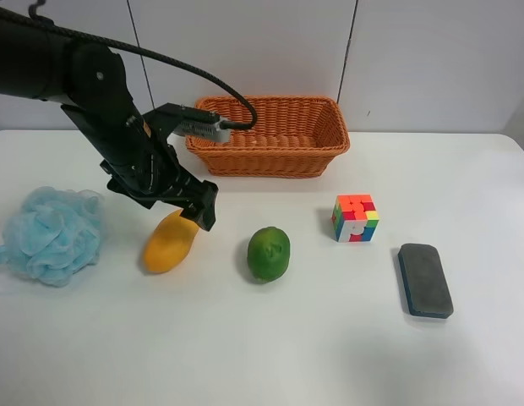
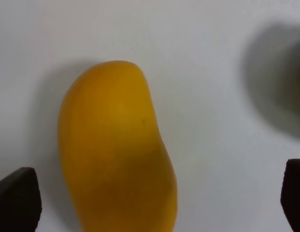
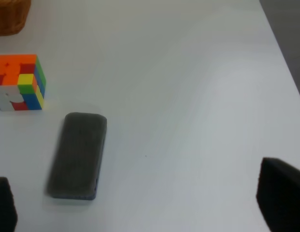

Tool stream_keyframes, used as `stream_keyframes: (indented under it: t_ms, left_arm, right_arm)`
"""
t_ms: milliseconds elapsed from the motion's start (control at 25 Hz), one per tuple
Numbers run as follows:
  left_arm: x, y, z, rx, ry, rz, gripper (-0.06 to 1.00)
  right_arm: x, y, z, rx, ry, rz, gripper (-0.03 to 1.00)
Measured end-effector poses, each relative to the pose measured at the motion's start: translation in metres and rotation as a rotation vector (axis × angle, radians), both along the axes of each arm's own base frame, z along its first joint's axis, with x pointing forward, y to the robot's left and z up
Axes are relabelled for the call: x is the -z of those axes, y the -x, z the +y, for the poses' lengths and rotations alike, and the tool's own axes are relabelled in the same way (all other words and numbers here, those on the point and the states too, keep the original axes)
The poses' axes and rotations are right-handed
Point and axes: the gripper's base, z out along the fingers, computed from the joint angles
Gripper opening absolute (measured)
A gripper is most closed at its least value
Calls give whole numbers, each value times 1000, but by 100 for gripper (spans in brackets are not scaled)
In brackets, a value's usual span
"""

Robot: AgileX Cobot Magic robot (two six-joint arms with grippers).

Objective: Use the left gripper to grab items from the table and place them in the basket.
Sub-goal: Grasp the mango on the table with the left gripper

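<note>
My left gripper is about to grab the yellow-orange mango by its rounded body. It should then place the mango in the wicker basket.
My left gripper is open and hangs just above the upper end of the yellow-orange mango, which lies on the white table. In the left wrist view the mango lies between the spread fingertips of the left gripper, nearer one of them. The green round fruit, the puzzle cube, the grey eraser and the light blue pouf lie on the table. The wicker basket stands at the back. My right gripper is open above the table near the eraser.
The puzzle cube sits beyond the eraser in the right wrist view. The table's edge runs at the far right of that view. A black cable trails from the left arm over the basket's corner.
</note>
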Motion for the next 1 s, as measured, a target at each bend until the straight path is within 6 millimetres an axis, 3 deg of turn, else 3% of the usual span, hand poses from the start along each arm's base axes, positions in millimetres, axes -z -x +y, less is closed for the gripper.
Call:
stream_keyframes:
  t_ms: [160, 360, 760, 1000]
  left_arm:
    - [22, -5, -2, -3, -22, 39, 99]
    - [50, -16, 12, -55, -53, 103, 99]
    - [67, -21, 17, -85, -60, 136, 99]
    - [67, -22, 17, -90, -52, 132, 97]
  right_arm:
    - [0, 0, 0, 0, 0, 0, 99]
    - [0, 0, 0, 0, 0, 0, 99]
    - [0, 0, 0, 0, 0, 0, 99]
    - [0, 0, 0, 0, 0, 0, 99]
